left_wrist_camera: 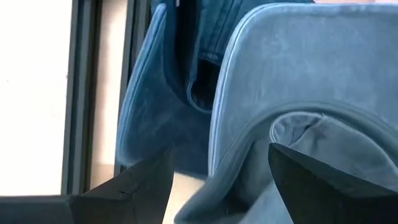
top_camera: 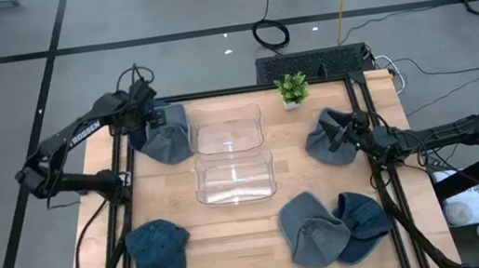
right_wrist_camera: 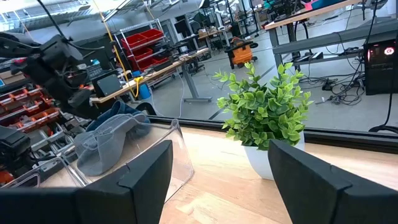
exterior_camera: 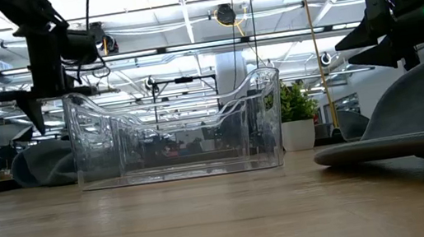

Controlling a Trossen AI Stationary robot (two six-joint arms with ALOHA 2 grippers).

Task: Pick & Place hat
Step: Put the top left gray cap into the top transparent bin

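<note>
The left gripper will next grab the blue-grey hat by its edge [left_wrist_camera: 212, 188] beside the hat's brim, to pick it up for placing.
A blue-grey hat [top_camera: 168, 136] lies at the table's far left, beside the clear bins. My left gripper [top_camera: 150, 118] hangs open just above it, fingers pointing down. In the left wrist view the hat's curved edge [left_wrist_camera: 231, 93] lies between and beyond the two fingers [left_wrist_camera: 127, 193]. The low view shows the gripper [exterior_camera: 33, 119] a little above the hat [exterior_camera: 44, 165]. My right gripper [top_camera: 334, 126] is open and empty, held roughly level above a grey hat [top_camera: 325, 143] at the right, facing the plant [right_wrist_camera: 264, 106].
Two clear bins [top_camera: 227, 128] [top_camera: 234, 177] stand mid-table, one behind the other. A small potted plant [top_camera: 291, 89] stands at the far edge. A blue cap [top_camera: 158, 253] lies near left, and two more hats [top_camera: 311, 229] [top_camera: 363, 223] near right. A black frame edges the table.
</note>
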